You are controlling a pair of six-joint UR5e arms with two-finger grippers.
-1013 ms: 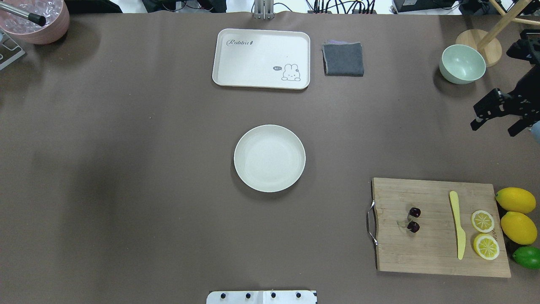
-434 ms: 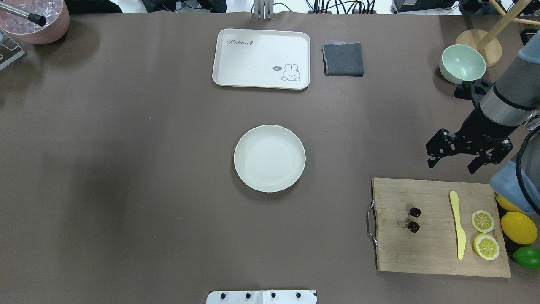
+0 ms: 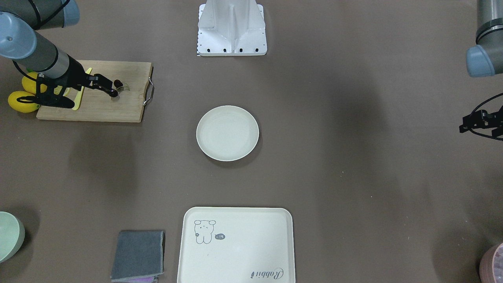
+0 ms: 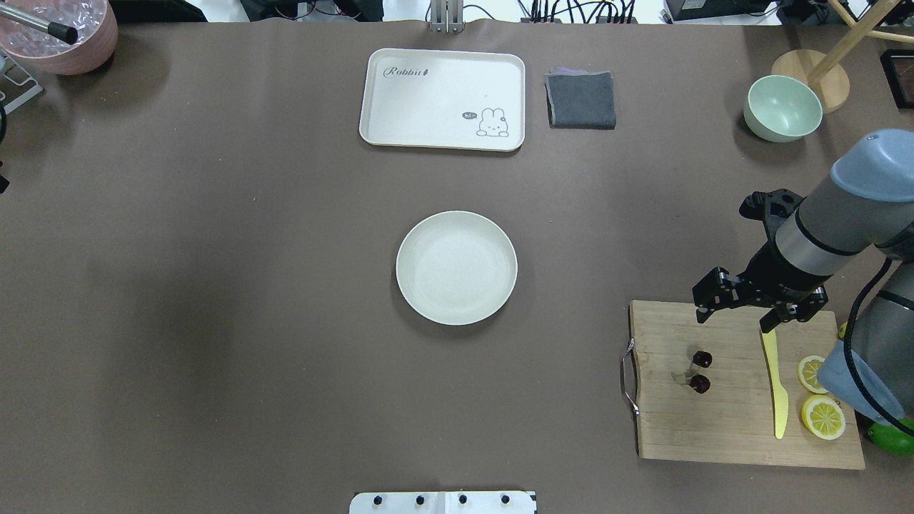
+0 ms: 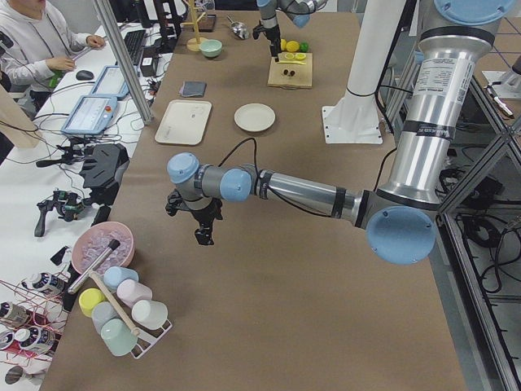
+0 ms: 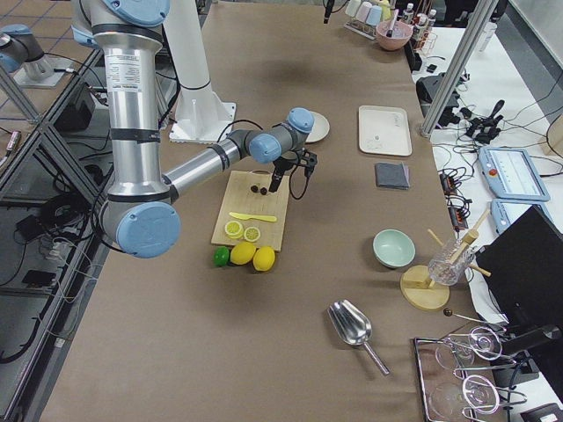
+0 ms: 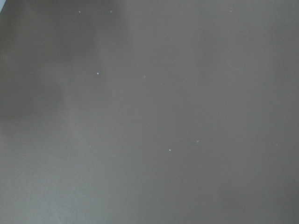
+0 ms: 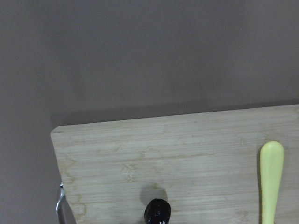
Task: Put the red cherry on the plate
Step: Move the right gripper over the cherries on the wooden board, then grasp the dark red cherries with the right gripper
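Note:
My right gripper should grab the cherry pair by one of its dark fruits next. Then it can place the red cherry on the plate [image 3: 227, 133].
The red cherry [image 4: 700, 371], a dark pair on thin pale stems, lies on the left part of a wooden cutting board [image 4: 714, 428]. One of the pair shows at the bottom edge of the right wrist view as the red cherry [image 8: 157, 211]. My right gripper [image 4: 732, 318] hangs open over the board's far edge, just beyond the cherries and apart from them. The plate [image 4: 456, 268], round and cream-white, sits bare at the table's middle. My left gripper [image 3: 480, 126] hovers open at the far left side, holding nothing. Its wrist view shows only brown table cover.
On the board also lie a yellow knife [image 4: 776, 389] and two lemon slices [image 4: 822, 416]; a lime [image 4: 892, 437] sits beside it. At the back stand a cream tray [image 4: 443, 98], a grey cloth [image 4: 580, 100], a green bowl [image 4: 782, 107] and a pink bowl [image 4: 57, 36].
My right arm has swung in from the right edge toward the cutting board, and its open gripper now hangs over the board's far edge. The cherries and plate have not moved.

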